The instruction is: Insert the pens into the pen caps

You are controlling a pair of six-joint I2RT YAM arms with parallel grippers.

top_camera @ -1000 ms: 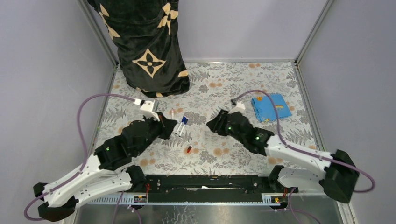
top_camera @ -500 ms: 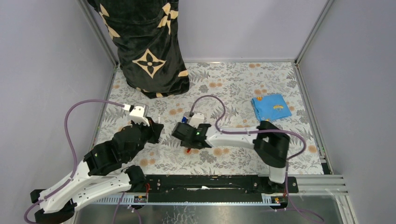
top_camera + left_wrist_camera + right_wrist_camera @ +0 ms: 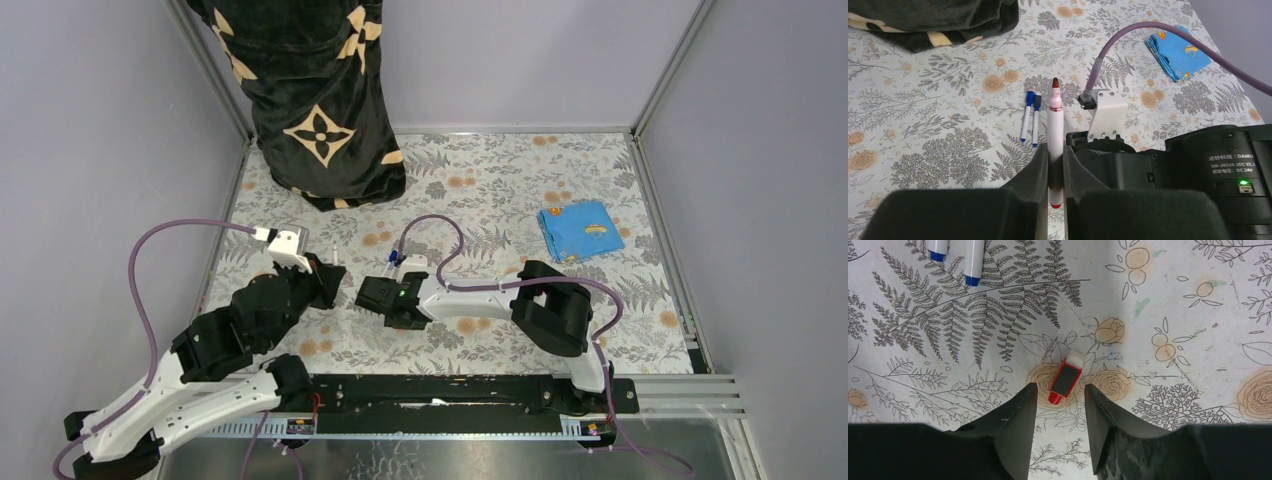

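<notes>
The right gripper grabs the small red cap across its dark middle (image 3: 1065, 380) next, which leaves the cap's round red end free to insert the pen.
My left gripper (image 3: 1054, 167) is shut on a white pen with a red tip (image 3: 1054, 122), held off the table with the tip pointing away; it sits at the left in the top view (image 3: 328, 275). My right gripper (image 3: 1060, 390) is open and low over the table, with the small red cap (image 3: 1065, 379) lying flat just ahead of and between its fingertips. In the top view this gripper (image 3: 380, 300) is just right of the left one. Two blue-ended white pens (image 3: 1030, 117) lie side by side on the cloth (image 3: 955, 252). No loose blue caps show.
A folded blue cloth (image 3: 580, 229) lies at the back right. A black patterned robe (image 3: 310, 100) stands at the back left. Purple cables (image 3: 440, 225) loop over the table. The right arm's wrist (image 3: 1108, 112) is close to the right of the held pen.
My right arm has swung left from the table's middle right and come down over the red cap. My left gripper has drawn back left with the red pen.
</notes>
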